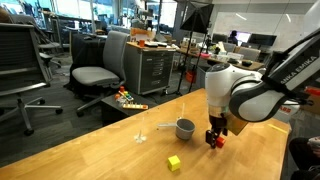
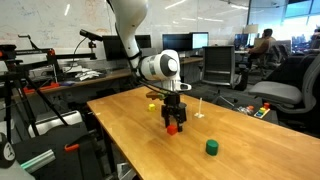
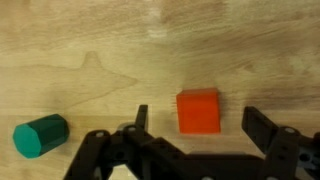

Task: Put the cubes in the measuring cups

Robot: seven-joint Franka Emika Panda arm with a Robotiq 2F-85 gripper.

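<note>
I should close my gripper on the cube now. The red cube (image 1: 219,142) (image 3: 198,108) is between my fingers, level with its sides, so my fingers would hold it.
The red cube (image 3: 198,108) lies on the wooden table between my gripper's (image 3: 199,124) open fingers, with a gap on each side. In both exterior views the gripper (image 1: 216,138) (image 2: 173,121) is low over the red cube (image 2: 172,129). The green piece (image 3: 40,135) lies apart to one side and also shows in an exterior view (image 2: 212,147). The yellow cube (image 1: 174,162) sits near the table's front edge. The grey measuring cup (image 1: 185,128) stands next to the gripper. A thin white rod stands further off, upright on its small base.
The wooden table (image 1: 120,150) ends close to the yellow cube. Office chairs (image 1: 95,72) and a grey cabinet (image 1: 155,68) stand beyond it. A tripod (image 2: 40,95) and desks with monitors (image 2: 195,42) are behind the table.
</note>
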